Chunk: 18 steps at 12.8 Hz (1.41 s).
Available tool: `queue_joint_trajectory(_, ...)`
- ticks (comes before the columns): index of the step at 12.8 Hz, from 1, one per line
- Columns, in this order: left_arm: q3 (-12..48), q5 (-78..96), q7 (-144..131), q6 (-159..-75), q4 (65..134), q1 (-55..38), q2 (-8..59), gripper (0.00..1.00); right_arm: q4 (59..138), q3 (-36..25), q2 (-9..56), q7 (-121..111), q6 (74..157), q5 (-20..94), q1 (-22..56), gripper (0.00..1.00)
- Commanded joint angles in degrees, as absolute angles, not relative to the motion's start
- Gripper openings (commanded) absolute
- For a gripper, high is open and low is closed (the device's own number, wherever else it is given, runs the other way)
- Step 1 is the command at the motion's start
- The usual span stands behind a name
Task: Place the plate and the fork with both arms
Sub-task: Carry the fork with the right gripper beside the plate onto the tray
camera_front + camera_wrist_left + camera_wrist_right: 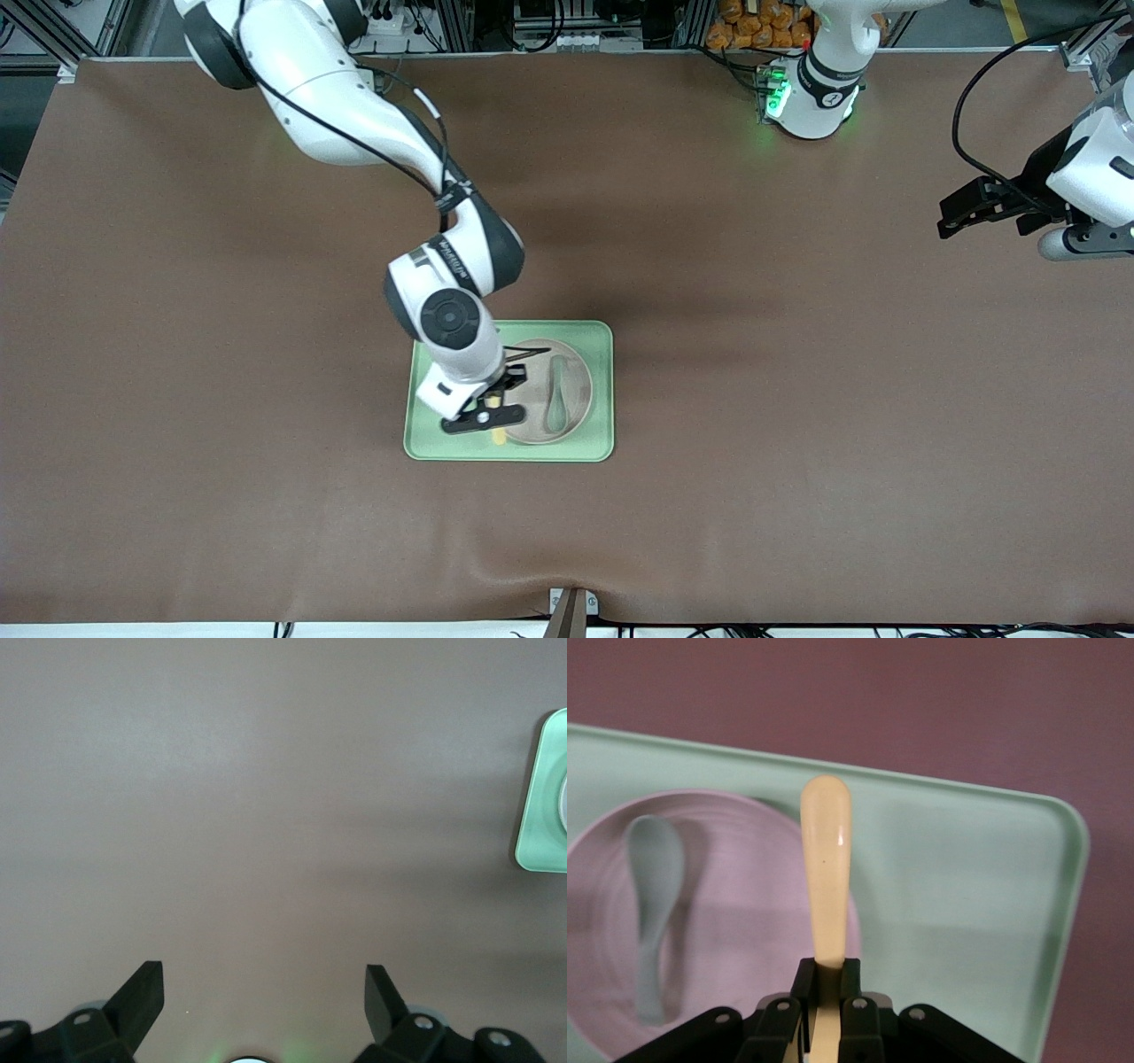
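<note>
The fork hangs above the plate's edge, so it's too early to let go. My right gripper should stay closed on the pale-yellow fork (500,436) and first lower it about 7 cm and move it about 6 cm across, away from the plate and onto the tray's bare strip (451,445).
The beige-pink plate (580,381) (744,904) lies on the light-green tray (496,454) (957,895). My right gripper (493,415) (827,979) is shut on the pale-yellow fork (500,436) (827,868). It holds the fork over the plate's edge at the side toward the right arm's end of the table, and the fork's handle sticks out past the fingers. I cannot tell whether the fork touches the tray. My left gripper (950,217) (264,979) waits open and empty over bare table at the left arm's end.
A teal-green spoon (558,399) (654,877) lies in the plate. A corner of the tray (540,815) shows in the left wrist view. Brown cloth (797,443) covers the table around the tray.
</note>
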<state>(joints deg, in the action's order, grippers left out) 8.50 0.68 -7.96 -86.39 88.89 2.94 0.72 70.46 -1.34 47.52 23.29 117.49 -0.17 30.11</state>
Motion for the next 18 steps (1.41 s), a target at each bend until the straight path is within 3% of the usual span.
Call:
queue_joint_trajectory(1, 9.05, -0.88, -7.03, -86.04, 88.95, 3.25, 0.26, 1.00, 80.73, -0.44, 42.12, 24.87, 121.79, -0.18, 25.68, 0.00)
queue_joint_trajectory(5, 10.54, -0.70, -7.47, -86.83, 88.95, 3.25, 0.97, 1.00, 91.66, -0.44, 40.43, 27.51, 135.60, -0.09, 25.05, 0.00)
queue_joint_trajectory(13, 11.95, -0.79, -8.35, -86.75, 89.30, 3.16, 0.88, 1.00, 94.75, -0.44, 39.73, 32.25, 136.23, -0.18, 26.46, 0.00)
queue_joint_trajectory(14, 11.95, -0.79, -8.35, -86.84, 89.21, 3.16, 0.97, 1.00, 94.66, -0.35, 39.64, 32.43, 135.97, -0.09, 26.37, 0.29)
queue_joint_trajectory(15, 11.95, -0.79, -8.35, -86.84, 89.30, 3.25, 0.97, 1.00, 94.57, -0.44, 38.94, 33.48, 135.53, -0.09, 25.85, 0.72)
queue_joint_trajectory(16, 11.95, -0.79, -8.35, -86.84, 89.21, 3.34, 0.88, 1.00, 94.31, -0.44, 37.46, 32.96, 134.40, -0.17, 24.71, 0.90)
queue_joint_trajectory(17, 11.95, -0.79, -8.44, -86.84, 89.30, 3.34, 0.79, 1.00, 93.70, -0.27, 37.18, 32.79, 133.08, -0.18, 24.09, 1.00)
queue_joint_trajectory(18, 11.95, -0.70, -9.05, -86.84, 89.38, 3.34, 0.79, 1.00, 92.73, -0.26, 37.18, 32.78, 132.81, -0.09, 24.17, 1.00)
